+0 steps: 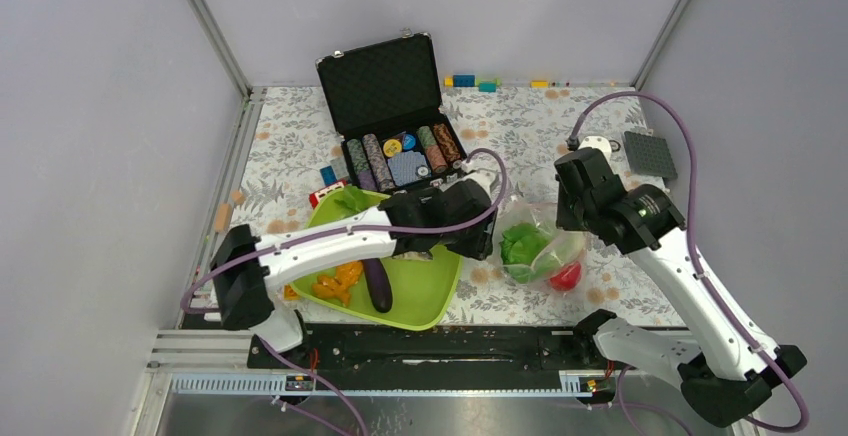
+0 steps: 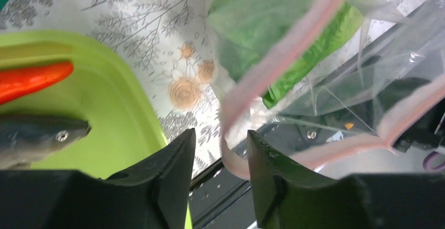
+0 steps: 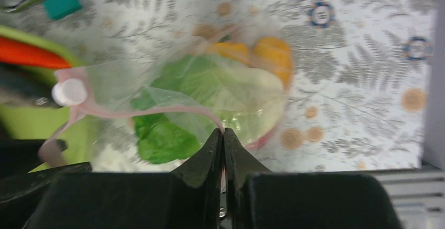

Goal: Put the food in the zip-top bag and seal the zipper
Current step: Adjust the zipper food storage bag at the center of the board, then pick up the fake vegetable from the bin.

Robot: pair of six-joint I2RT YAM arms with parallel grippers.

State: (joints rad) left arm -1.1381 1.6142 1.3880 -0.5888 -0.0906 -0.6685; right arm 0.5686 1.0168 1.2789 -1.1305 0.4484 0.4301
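Note:
I next need my left gripper to grab the purple eggplant in the green bin, to put it into the zip-top bag [image 2: 236, 160] with the other food.
The clear zip-top bag [image 1: 540, 248] lies right of the lime-green tray [image 1: 430, 294] and holds green lettuce [image 3: 173, 134], a red apple [image 1: 566, 276] and orange-yellow pieces [image 3: 273, 55]. My right gripper [image 3: 224, 132] is shut on the bag's pink zipper strip [image 3: 157, 112] and holds the mouth up. My left gripper [image 2: 220, 134] is open, and the corner of the zipper strip [image 2: 236, 160] hangs between its fingers. In the tray lie a purple eggplant [image 1: 377, 284], an orange carrot [image 2: 31, 79], a grey fish [image 2: 36, 137], orange pieces [image 1: 338, 281] and more lettuce [image 1: 350, 199].
An open black case [image 1: 385, 81] with rows of poker chips [image 1: 400, 156] stands behind the tray. Loose chips [image 3: 321, 12] lie on the floral cloth. Small coloured blocks [image 1: 470, 81] sit at the back wall. A dark grey plate [image 1: 650, 153] lies at the far right.

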